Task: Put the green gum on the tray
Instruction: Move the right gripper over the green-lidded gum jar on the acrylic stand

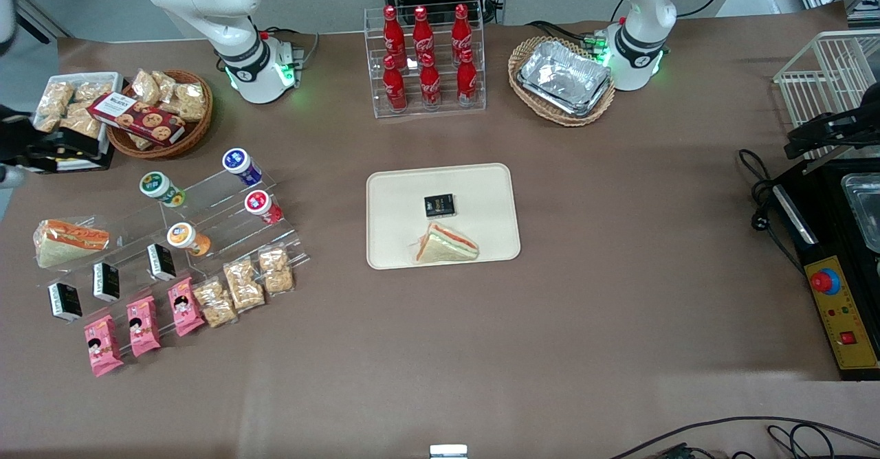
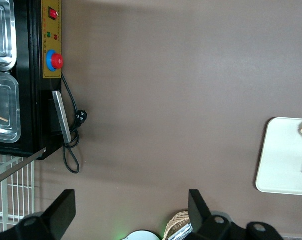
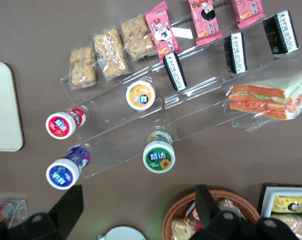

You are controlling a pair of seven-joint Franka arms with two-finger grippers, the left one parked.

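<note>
Next, my right gripper needs to pick up the green gum by its lidded end (image 1: 154, 183). Then I can place the green gum on the tray (image 1: 487, 203).
The green gum (image 1: 161, 189) lies on the top step of a clear acrylic stand, lid toward the camera; the right wrist view shows its green lid with a yellow mark (image 3: 159, 154). The cream tray (image 1: 481, 191) sits mid-table and holds a sandwich (image 1: 447, 244) and a small black packet (image 1: 439, 205); the tray's edge also shows in the right wrist view (image 3: 3, 105). My right gripper (image 1: 51, 148) hangs open and empty (image 3: 138, 205) above the table near the snack basket, farther from the front camera than the gum and apart from it.
On the stand beside the gum lie a blue-lidded (image 1: 240, 163), a red-lidded (image 1: 261, 205) and an orange-lidded bottle (image 1: 185, 237), with snack packs on lower steps. A wicker basket of cookies (image 1: 161, 115), a cola rack (image 1: 426, 57) and a basket of foil trays (image 1: 564, 77) stand at the back.
</note>
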